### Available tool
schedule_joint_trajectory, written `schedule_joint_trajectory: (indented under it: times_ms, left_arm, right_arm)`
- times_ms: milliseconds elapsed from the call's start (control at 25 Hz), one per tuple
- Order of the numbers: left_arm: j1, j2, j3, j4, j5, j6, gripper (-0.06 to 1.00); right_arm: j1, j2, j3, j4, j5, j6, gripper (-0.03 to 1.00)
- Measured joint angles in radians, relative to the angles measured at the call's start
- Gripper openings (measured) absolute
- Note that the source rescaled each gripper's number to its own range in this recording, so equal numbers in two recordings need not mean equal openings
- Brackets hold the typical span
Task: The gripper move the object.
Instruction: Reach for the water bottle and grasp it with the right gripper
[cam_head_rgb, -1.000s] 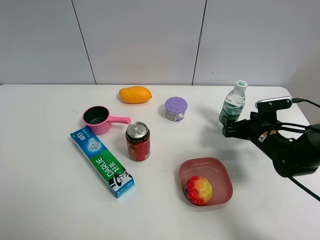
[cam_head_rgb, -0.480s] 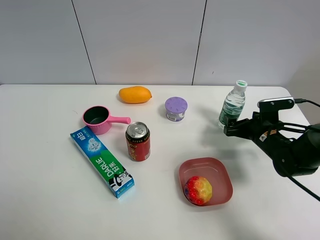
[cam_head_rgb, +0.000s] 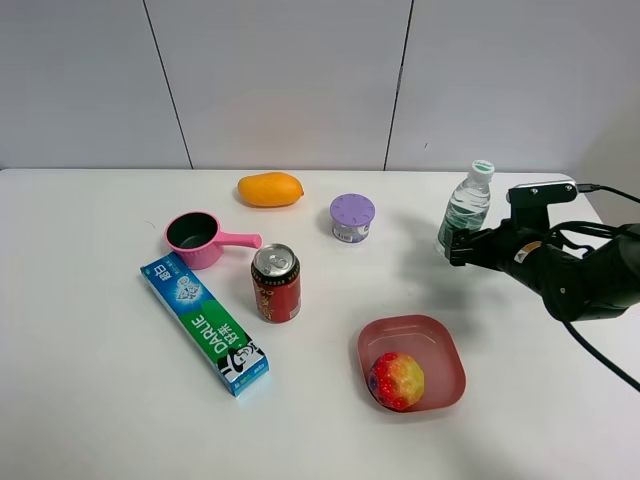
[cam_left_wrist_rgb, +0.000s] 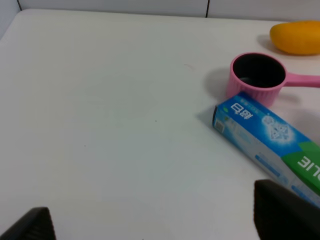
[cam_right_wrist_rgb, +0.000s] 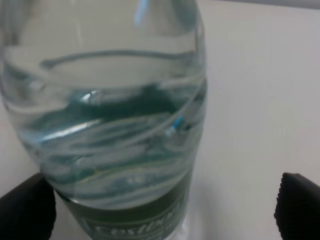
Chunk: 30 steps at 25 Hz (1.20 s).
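Note:
I need to grab the water bottle by its green-labelled body with my right gripper next. Then I can move it across the table.
The clear water bottle with a white-green cap and green label stands upright at the back right of the white table. My right gripper is at its base, open, with the bottle between the fingers. In the right wrist view the bottle fills the frame, and the gripper has one black fingertip close by it and the other well apart. My left gripper is open and empty above bare table. It is out of the exterior view.
A mango and a purple-lidded tub sit at the back. A pink cup, a red can and a toothpaste box are left of centre. A red bowl holds a ball.
My right gripper has moved back and closer around the bottle's base. The bottle has not moved.

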Motion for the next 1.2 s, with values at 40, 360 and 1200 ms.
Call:
schedule_joint_trajectory:
  times_ms: [40, 360, 1200]
  left_arm:
    - [0.0, 0.0, 0.0, 0.0, 0.0, 0.0, 1.0]
    - [0.0, 0.0, 0.0, 0.0, 0.0, 0.0, 1.0]
    - [0.0, 0.0, 0.0, 0.0, 0.0, 0.0, 1.0]
  right_arm:
    - [0.0, -0.001, 0.0, 0.0, -0.01, 0.0, 1.0]
    - [0.0, -0.002, -0.015, -0.005, -0.116, -0.007, 1.0]
    - [0.02, 0.044, -0.142, -0.034, 0.048, 0.0, 0.9]
